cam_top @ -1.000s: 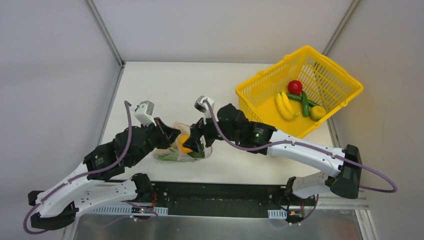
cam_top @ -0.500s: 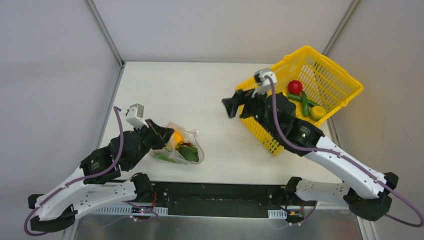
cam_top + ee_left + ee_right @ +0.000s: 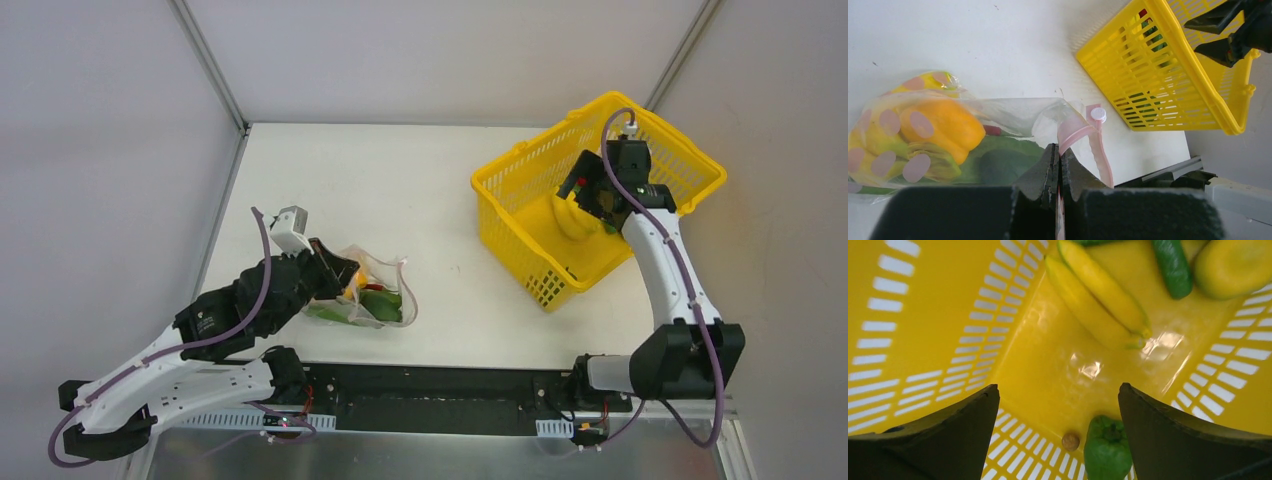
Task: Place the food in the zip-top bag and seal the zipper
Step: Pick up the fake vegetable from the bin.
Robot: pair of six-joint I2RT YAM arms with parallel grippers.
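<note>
My right gripper is to pick up the green bell pepper (image 3: 1107,447) across its opposite sides next, so that its stem end stays free and the pepper can go into the zip-top bag.
The clear zip-top bag (image 3: 375,295) lies on the table at the near left, holding an orange pepper (image 3: 943,127) and green pieces (image 3: 1003,162). My left gripper (image 3: 338,270) is shut on the bag's pink zipper strip (image 3: 1075,131) at the mouth edge; the wrist view shows the gripper (image 3: 1059,156) pinching it. My right gripper (image 3: 592,195) is open and empty inside the yellow basket (image 3: 505,215). In the right wrist view the gripper (image 3: 1058,387) hangs above a green bell pepper (image 3: 1107,447), with a banana bunch (image 3: 1103,295) and a green cucumber (image 3: 1173,265) beyond.
A small brown ball (image 3: 1070,441) lies next to the green pepper on the basket floor (image 3: 923,315). A yellow-green piece (image 3: 1233,265) sits by the basket's right side wall. The basket (image 3: 1148,65) stands at the right, near the wall.
My right arm has swung from the bag over to the basket and now reaches inside it, jaws open. The basket has not moved. My left gripper has kept its hold on the bag.
</note>
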